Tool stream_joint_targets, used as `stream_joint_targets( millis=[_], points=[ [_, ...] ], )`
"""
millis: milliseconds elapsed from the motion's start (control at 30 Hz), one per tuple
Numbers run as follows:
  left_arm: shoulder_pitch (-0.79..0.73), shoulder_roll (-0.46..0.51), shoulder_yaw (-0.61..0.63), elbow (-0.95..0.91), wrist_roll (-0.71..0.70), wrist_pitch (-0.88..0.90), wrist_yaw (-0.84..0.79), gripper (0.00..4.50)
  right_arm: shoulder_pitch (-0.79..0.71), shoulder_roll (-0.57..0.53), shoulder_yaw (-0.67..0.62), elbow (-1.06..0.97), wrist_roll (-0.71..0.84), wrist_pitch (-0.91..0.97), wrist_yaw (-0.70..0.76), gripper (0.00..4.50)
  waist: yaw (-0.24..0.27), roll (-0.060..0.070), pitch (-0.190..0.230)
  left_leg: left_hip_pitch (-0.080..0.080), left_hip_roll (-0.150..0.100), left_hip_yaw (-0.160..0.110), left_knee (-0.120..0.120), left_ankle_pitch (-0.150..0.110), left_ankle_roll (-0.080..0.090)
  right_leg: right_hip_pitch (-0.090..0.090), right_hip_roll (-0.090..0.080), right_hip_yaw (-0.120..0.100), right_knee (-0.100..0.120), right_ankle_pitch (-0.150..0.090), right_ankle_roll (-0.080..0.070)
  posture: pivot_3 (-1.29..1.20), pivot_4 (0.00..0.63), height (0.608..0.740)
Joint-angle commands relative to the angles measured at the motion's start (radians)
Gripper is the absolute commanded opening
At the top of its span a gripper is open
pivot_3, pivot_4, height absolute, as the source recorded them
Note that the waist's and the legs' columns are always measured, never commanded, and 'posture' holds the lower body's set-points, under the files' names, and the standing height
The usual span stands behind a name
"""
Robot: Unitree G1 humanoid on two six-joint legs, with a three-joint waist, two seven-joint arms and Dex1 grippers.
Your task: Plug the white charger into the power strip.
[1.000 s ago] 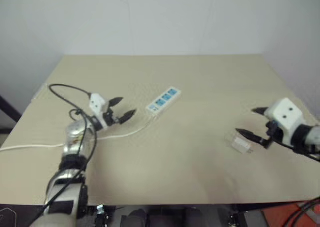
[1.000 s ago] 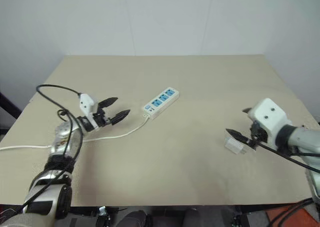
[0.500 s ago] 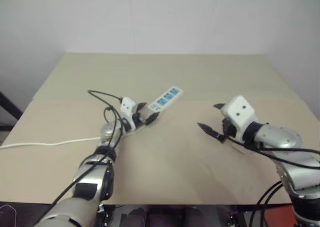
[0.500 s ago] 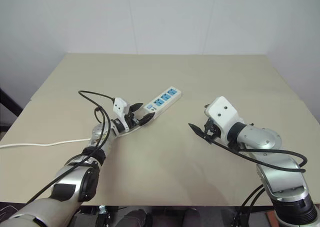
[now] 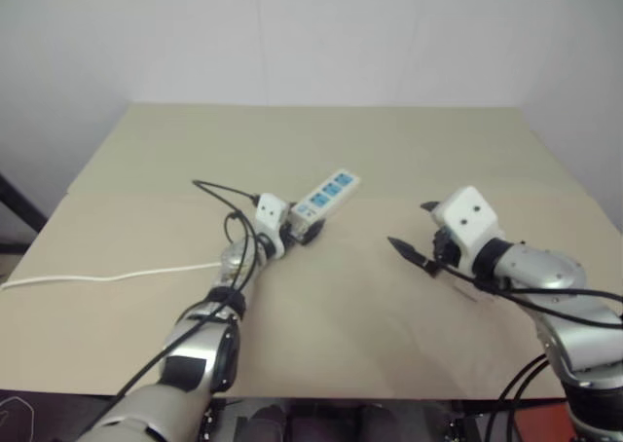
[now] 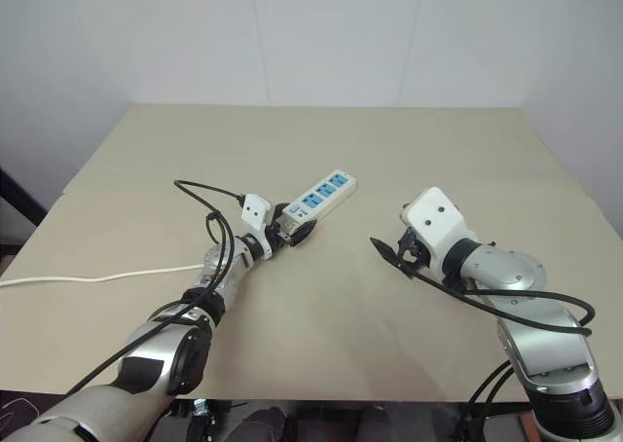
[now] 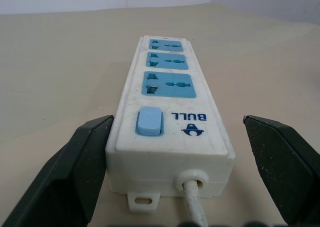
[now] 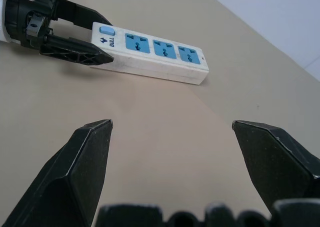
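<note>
The long white bar (image 5: 327, 197) is the power strip, and it is narrow only across its width. I will grab it next with my left gripper by its long sides (image 5: 304, 216), beside the switch.
The power strip (image 5: 328, 193) is a long white bar with three blue sockets, lying at an angle in the middle of the tan table (image 5: 409, 140). My left gripper (image 5: 304, 232) is open at its switch end. In the left wrist view the strip (image 7: 167, 94) lies between the two black fingers (image 7: 75, 172), the switch and cord exit nearest me. My right gripper (image 5: 413, 227) hovers open and empty to the right of the strip, pointing toward it. The right wrist view shows the strip (image 8: 155, 54) and the left gripper (image 8: 100, 43) ahead. The white charger is hidden.
The strip's thin white cord (image 5: 107, 275) runs left across the table and off its left edge. A pale wall (image 5: 311, 33) stands behind the table's far edge. Bare tabletop (image 5: 350, 325) lies between the arms and the near edge.
My left gripper moved right to the strip's switch end and now straddles it. The right gripper swung left toward the middle. A small pale object by the right gripper a second ago is now hidden.
</note>
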Motion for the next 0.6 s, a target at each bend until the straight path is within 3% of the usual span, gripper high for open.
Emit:
stream_joint_targets(
  millis=[33,200,367,600],
  points=[
    [-0.028,-0.006,-0.007,0.01,0.016,0.001,0.018,4.49,0.0,-0.002,-0.027,-0.03,-0.004,-0.001,-0.012,4.5,0.0,0.0,0.0,0.0,0.0,0.0,0.0,0.0,0.0,0.0,0.0,0.0,0.0,0.0,0.0,0.0,0.15,0.74],
    [-0.027,-0.001,-0.021,0.02,0.038,0.015,0.035,4.49,0.004,0.005,-0.017,-0.028,-0.01,-0.003,-0.019,4.5,0.0,0.0,0.0,0.0,0.0,0.0,0.0,0.0,0.0,0.0,0.0,0.0,0.0,0.0,0.0,0.0,0.15,0.74],
    [-0.031,0.001,-0.031,0.026,0.061,0.043,0.071,3.28,0.007,0.01,-0.005,-0.026,-0.018,-0.005,-0.027,4.5,0.0,0.0,0.0,0.001,0.0,0.0,0.0,0.0,0.0,0.001,0.0,0.0,0.0,0.0,0.0,0.0,0.15,0.74],
    [-0.031,-0.001,-0.039,0.014,0.059,0.058,0.015,3.24,0.0,0.008,-0.006,-0.02,-0.022,-0.002,-0.03,4.5,0.001,0.0,-0.001,0.002,0.0,0.0,0.0,0.0,0.001,0.002,0.0,0.0,0.001,0.0,0.0,0.0,0.15,0.74]
  ],
)
